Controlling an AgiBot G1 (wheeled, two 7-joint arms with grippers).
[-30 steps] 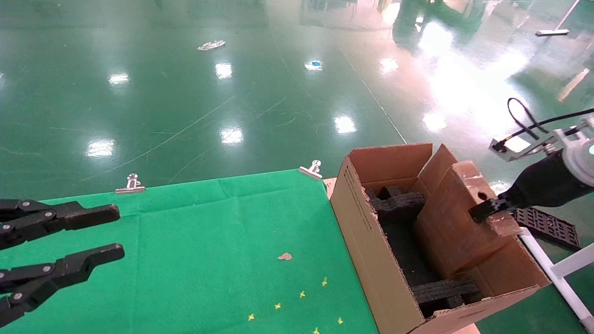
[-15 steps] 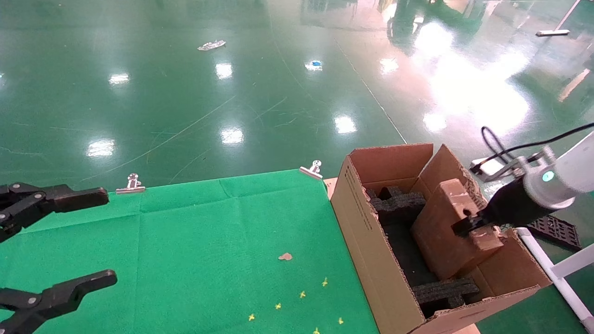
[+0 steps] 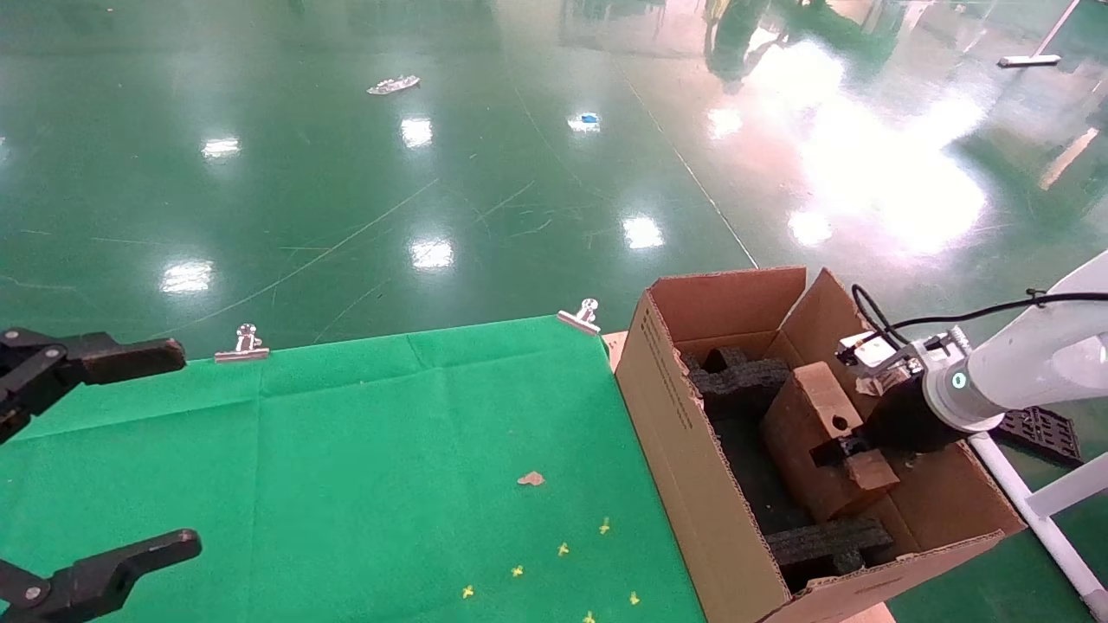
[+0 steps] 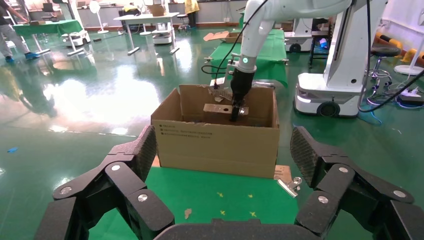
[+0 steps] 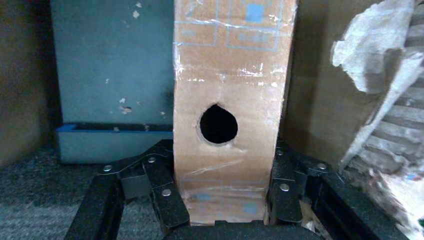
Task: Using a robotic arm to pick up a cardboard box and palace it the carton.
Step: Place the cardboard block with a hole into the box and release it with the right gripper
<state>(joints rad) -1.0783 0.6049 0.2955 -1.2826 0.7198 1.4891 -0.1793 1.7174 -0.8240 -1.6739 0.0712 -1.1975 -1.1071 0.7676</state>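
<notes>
The small box's lower part point(image 3: 812, 488) stands in the gap between the black foam inserts, so it is time for my right gripper to release the box.
The small brown taped cardboard box point(image 3: 809, 414), with a round hole in one side, is tilted inside the large tan carton point(image 3: 679, 415) at the table's right end. My right gripper point(image 3: 844, 450), on the white arm point(image 3: 1030, 359), is shut on the box's near end, low inside the carton. In the right wrist view the box point(image 5: 227, 65) stands clamped between the gripper's point(image 5: 225, 197) black fingers. My left gripper point(image 3: 173, 450) hangs open and empty over the green cloth at the left. The left wrist view shows its open gripper point(image 4: 222, 150) facing the carton point(image 4: 215, 145).
Black foam inserts point(image 3: 744, 381) line the carton's floor and front point(image 3: 827, 543). A green cloth point(image 3: 389, 450) covers the table, held by metal clips point(image 3: 245, 344) point(image 3: 582, 317). A black crate point(image 3: 1034, 426) and a white pipe frame point(image 3: 1030, 510) sit right of the carton.
My right arm has lowered the small box down and leftward, deeper into the carton. My left gripper's fingers have spread wider apart.
</notes>
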